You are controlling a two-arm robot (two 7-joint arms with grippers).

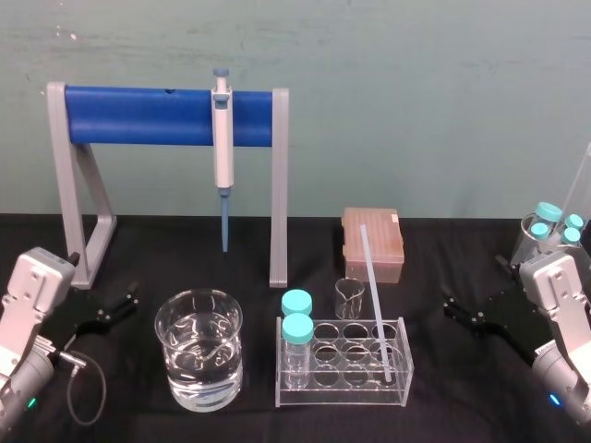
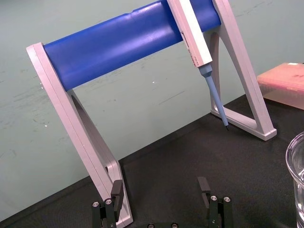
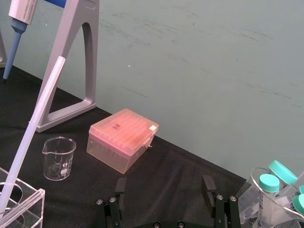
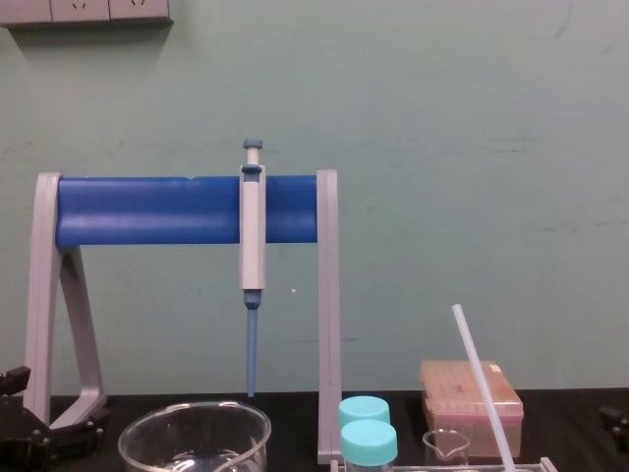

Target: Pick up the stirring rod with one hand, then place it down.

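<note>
I will next pick up the stirring rod with my right gripper by its upper part (image 3: 42,103) above the rack, because the rod's bottom end sits down inside the clear rack (image 3: 29,204).
The stirring rod (image 1: 376,295) is a thin translucent white stick. It leans tilted in the right side of a clear test tube rack (image 1: 403,343), with its top end pointing toward the back. The right wrist view shows the stirring rod (image 3: 33,128) rising from the rack corner, and in the chest view the stirring rod (image 4: 482,383) slants up to the left. My right gripper (image 1: 459,314) hovers low at the right of the rack, apart from the rod, open and empty (image 3: 164,187). My left gripper (image 1: 125,305) rests at the far left by the stand's foot, open and empty (image 2: 160,190).
A grey stand with a blue bar (image 1: 138,115) holds a pipette (image 1: 223,138) at the back. A glass beaker of water (image 1: 199,349) sits front left. Two teal-capped tubes (image 1: 297,337) stand in the rack. Behind it are a small beaker (image 1: 350,297) and a pink tip box (image 1: 373,244). More capped tubes (image 1: 552,226) sit far right.
</note>
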